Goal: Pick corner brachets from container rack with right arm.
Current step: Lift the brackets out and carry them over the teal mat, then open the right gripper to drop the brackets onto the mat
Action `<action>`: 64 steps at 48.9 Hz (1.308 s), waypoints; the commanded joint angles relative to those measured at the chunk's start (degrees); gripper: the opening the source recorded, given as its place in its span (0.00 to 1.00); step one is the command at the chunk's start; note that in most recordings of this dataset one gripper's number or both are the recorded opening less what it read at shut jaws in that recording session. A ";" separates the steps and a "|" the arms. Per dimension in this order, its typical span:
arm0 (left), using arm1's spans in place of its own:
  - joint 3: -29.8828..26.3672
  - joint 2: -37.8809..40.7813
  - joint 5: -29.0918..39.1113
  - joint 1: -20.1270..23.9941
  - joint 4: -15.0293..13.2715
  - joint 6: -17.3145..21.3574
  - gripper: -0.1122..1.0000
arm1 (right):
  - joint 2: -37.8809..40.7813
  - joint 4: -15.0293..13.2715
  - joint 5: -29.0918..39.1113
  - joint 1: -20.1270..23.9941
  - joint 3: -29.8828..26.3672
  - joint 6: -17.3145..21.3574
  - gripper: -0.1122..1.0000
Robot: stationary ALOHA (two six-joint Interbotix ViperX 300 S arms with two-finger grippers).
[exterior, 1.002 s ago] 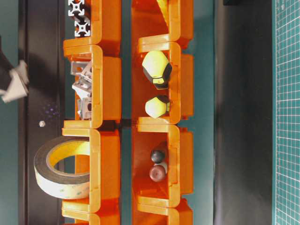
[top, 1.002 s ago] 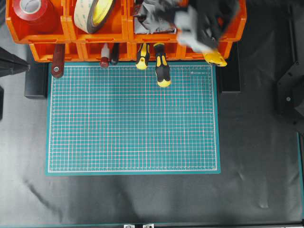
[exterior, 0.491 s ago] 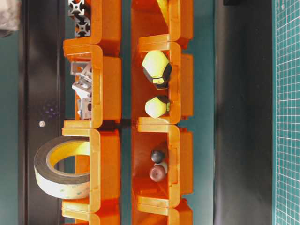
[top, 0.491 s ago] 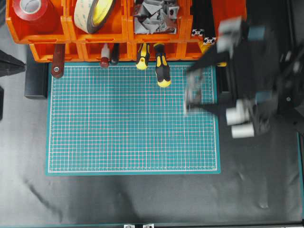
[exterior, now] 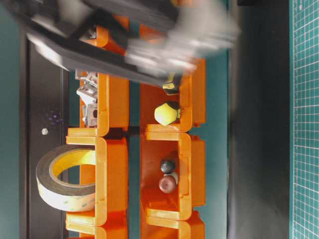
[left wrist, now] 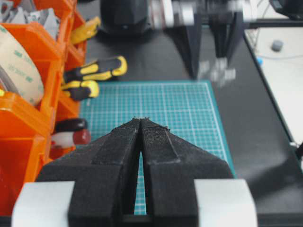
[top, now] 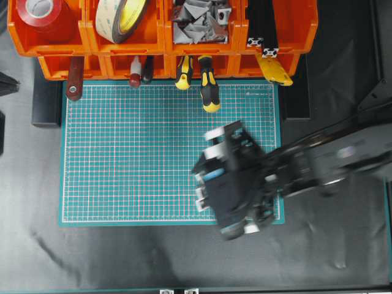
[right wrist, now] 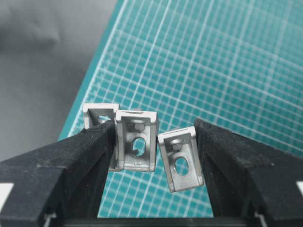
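Observation:
The silver brackets between my fingers hang above the green mat (top: 122, 159), so it's too early to let go. My right gripper should keep hold of the silver brackets until it has gone about 10 cm down and about 7 cm across, toward the middle of the mat.
My right gripper (right wrist: 155, 125) is shut on three silver corner brachets: one (right wrist: 137, 140) against the left finger, one (right wrist: 181, 158) tilted against the right finger, and one (right wrist: 100, 115) half hidden behind the left finger. From overhead the right arm (top: 318, 162) reaches in from the right, and its blurred gripper (top: 229, 184) hangs over the front right of the green mat (top: 122, 159). More brachets (top: 199, 15) lie in an upper bin of the orange container rack (top: 159, 49). At the left, my left gripper (left wrist: 141, 119) is shut and empty.
The rack also holds red tape (top: 43, 15), a beige tape roll (top: 122, 15), black slotted bars (top: 263, 37), yellow-black screwdrivers (top: 208, 89) and a yellow cutter (top: 277, 73). Black cloth (top: 184, 257) surrounds the mat.
The right arm has left the bracket bin, swung out to the right, then come down over the mat's front right with brachets in its jaws. The left arm has drawn back a little to the left.

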 commanded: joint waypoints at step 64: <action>-0.88 -0.79 -0.53 -0.70 0.18 -0.18 0.11 | 16.61 0.09 -10.37 -6.86 -5.45 -5.27 0.81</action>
